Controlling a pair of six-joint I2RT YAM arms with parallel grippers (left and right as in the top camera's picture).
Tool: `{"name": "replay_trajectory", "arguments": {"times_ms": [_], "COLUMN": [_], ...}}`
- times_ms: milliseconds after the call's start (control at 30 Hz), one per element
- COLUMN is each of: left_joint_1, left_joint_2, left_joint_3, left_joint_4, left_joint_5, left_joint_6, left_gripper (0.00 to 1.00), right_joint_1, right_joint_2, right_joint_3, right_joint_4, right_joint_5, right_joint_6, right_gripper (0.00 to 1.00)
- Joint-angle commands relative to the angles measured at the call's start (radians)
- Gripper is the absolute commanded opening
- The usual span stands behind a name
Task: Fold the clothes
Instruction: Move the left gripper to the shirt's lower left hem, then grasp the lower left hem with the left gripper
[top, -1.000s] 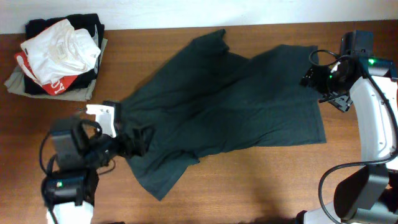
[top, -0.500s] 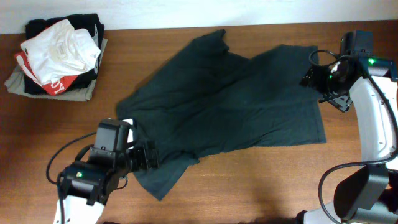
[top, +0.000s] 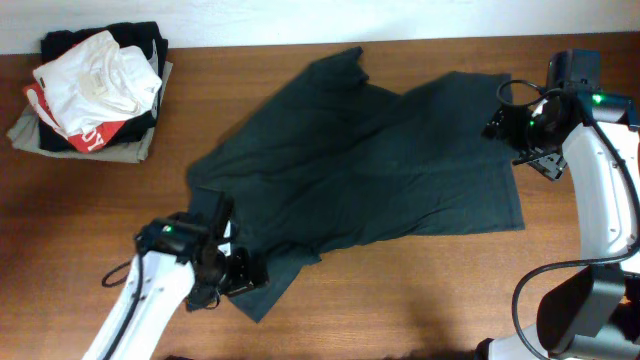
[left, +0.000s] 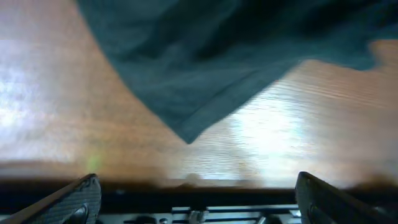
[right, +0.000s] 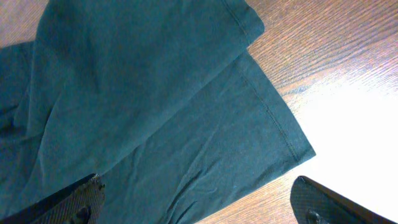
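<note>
The left gripper should next take hold of the dark green T-shirt (top: 370, 170) by its front corner (top: 258, 314), so that it can lift and spread the crooked shirt together with the right gripper, which will take the corner at the other end.
A dark green T-shirt (top: 370, 170) lies spread flat across the middle of the wooden table. My left gripper (top: 235, 275) is open and empty, low at the shirt's front left corner; in the left wrist view that corner (left: 193, 93) lies ahead of the spread fingers (left: 196, 199). My right gripper (top: 520, 135) is open and empty, hovering over the shirt's right edge. The right wrist view shows the hem and a corner (right: 186, 124) between and beyond its fingers (right: 196, 202).
A pile of other clothes (top: 95, 90), white, red, black and khaki, sits at the table's back left corner. Bare wood (top: 420, 290) runs along the front edge and at the left of the shirt.
My left arm has swung forward and right, from the shirt's left edge to its front left corner. The right arm and the shirt have not moved.
</note>
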Motion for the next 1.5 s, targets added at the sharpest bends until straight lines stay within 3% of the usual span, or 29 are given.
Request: {"name": "replay_trajectory", "arguments": {"times_ms": [0,233,600,1033,1133,1467], "left_joint_1": [-0.005,-0.005,-0.031,-0.03,-0.03,-0.03], "left_joint_2": [0.08,0.182,0.187,0.187,0.187,0.187], "left_joint_3": [-0.026,-0.032,-0.156,-0.226,-0.227,-0.314], "left_joint_4": [0.001,0.029,0.182,0.254,0.254,0.326], "left_joint_5": [-0.13,-0.118,-0.068,-0.068,-0.056,-0.008], "left_joint_6": [-0.119,-0.146,-0.147,-0.147,-0.146,-0.217], "left_gripper": [0.99,0.99,0.99,0.99,0.91,0.91], "right_joint_1": [0.0,0.0,0.0,0.0,0.0,0.0], "right_joint_2": [-0.008,-0.008,-0.008,-0.008,-0.008,-0.008], "right_joint_3": [0.011,0.011,0.011,0.011,0.011,0.011], "right_joint_4": [0.0,0.0,0.0,0.0,0.0,0.0], "right_joint_5": [0.002,0.002,0.002,0.002,0.002,0.002], "right_joint_6": [-0.003,-0.003,-0.004,-0.004,-0.003,-0.004], "right_gripper": [0.99,0.99,0.98,0.99,0.99,0.98]}}
